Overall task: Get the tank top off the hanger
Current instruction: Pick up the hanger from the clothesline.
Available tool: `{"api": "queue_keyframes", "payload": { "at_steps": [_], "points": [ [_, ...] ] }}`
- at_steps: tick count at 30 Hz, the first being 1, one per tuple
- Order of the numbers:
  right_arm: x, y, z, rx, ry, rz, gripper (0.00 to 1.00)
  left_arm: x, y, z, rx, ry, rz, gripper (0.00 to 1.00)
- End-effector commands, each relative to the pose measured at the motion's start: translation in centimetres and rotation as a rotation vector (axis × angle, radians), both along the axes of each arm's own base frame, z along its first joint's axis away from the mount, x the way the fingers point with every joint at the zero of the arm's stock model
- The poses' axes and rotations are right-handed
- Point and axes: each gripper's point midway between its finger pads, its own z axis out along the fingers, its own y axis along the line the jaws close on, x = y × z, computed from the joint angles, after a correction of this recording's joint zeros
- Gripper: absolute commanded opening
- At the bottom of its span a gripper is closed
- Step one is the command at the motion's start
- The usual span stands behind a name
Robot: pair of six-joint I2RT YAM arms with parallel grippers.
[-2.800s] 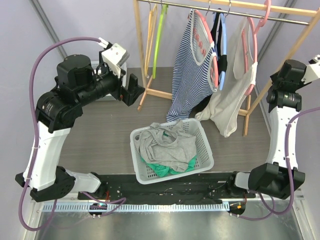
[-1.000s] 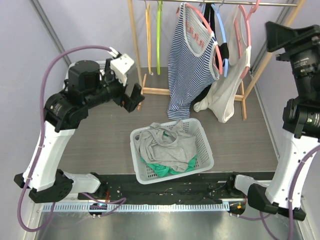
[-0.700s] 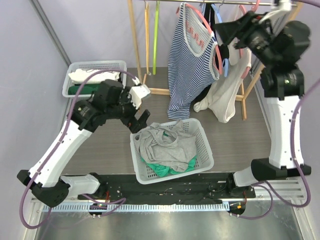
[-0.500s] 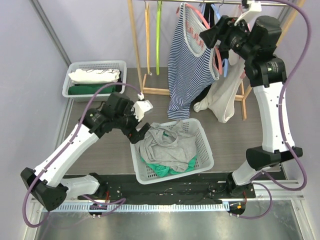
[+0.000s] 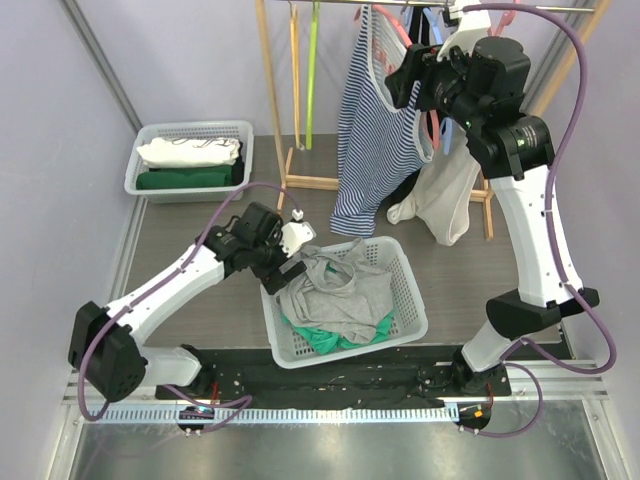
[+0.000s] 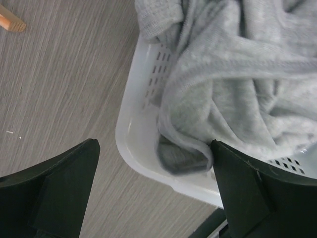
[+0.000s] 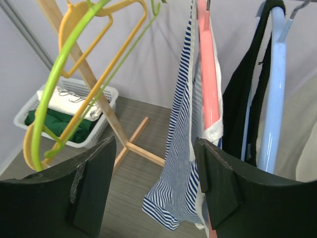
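Note:
The tank top's near strap will be grabbed next by my right gripper together with the pink hanger arm, to unhook and remove the tank top. The hanger's hook and the tank top's far shoulder will stay free.
The blue-and-white striped tank top [image 5: 370, 140] hangs on a pink hanger [image 5: 392, 32] on the rack. My right gripper [image 5: 405, 80] is high up beside its upper part, open. In the right wrist view the tank top [image 7: 181, 163] and pink hanger [image 7: 208, 74] show between the spread fingers of the right gripper [image 7: 156, 176], with nothing gripped. My left gripper [image 5: 285, 268] is low at the left corner of the white basket [image 5: 415, 295]. It stands open over the basket rim [image 6: 131, 144] and a grey garment [image 6: 233, 84].
Empty green hanger [image 7: 59, 69] and orange hanger [image 7: 104, 44] hang left of the tank top. A black garment [image 7: 242, 109] on a blue hanger [image 7: 275, 99] and a white garment [image 5: 455, 190] hang to its right. A small basket [image 5: 190, 160] of folded clothes sits at back left.
My right arm has swung in from the far right up to the tank top's upper part. My left arm has dropped from mid-air to the basket's left corner.

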Motion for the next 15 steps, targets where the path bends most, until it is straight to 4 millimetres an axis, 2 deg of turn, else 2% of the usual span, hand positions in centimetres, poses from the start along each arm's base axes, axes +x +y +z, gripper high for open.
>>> {"api": "queue_keyframes", "payload": {
  "at_steps": [1,3,4,7,15],
  "points": [
    [-1.4,-2.2,2.4,-0.042,-0.077,-0.105,0.72,3.5,-0.9,0.0,-0.002,-0.116,0.017,1.00],
    [-1.5,-2.6,3.0,-0.033,-0.093,-0.126,0.71,4.5,-0.9,-0.4,0.015,-0.146,0.026,1.00],
    [-1.9,-2.7,3.5,-0.021,-0.111,-0.127,0.71,5.1,-0.5,-1.2,0.056,-0.154,0.036,1.00],
    [-1.9,-3.2,3.7,-0.015,-0.123,-0.152,0.71,7.1,-0.3,-1.2,0.092,-0.211,0.069,1.00],
    [-1.0,-3.1,2.2,-0.030,-0.090,-0.168,0.70,12.1,-0.4,0.7,0.084,-0.274,0.178,1.00]
  ]
}}
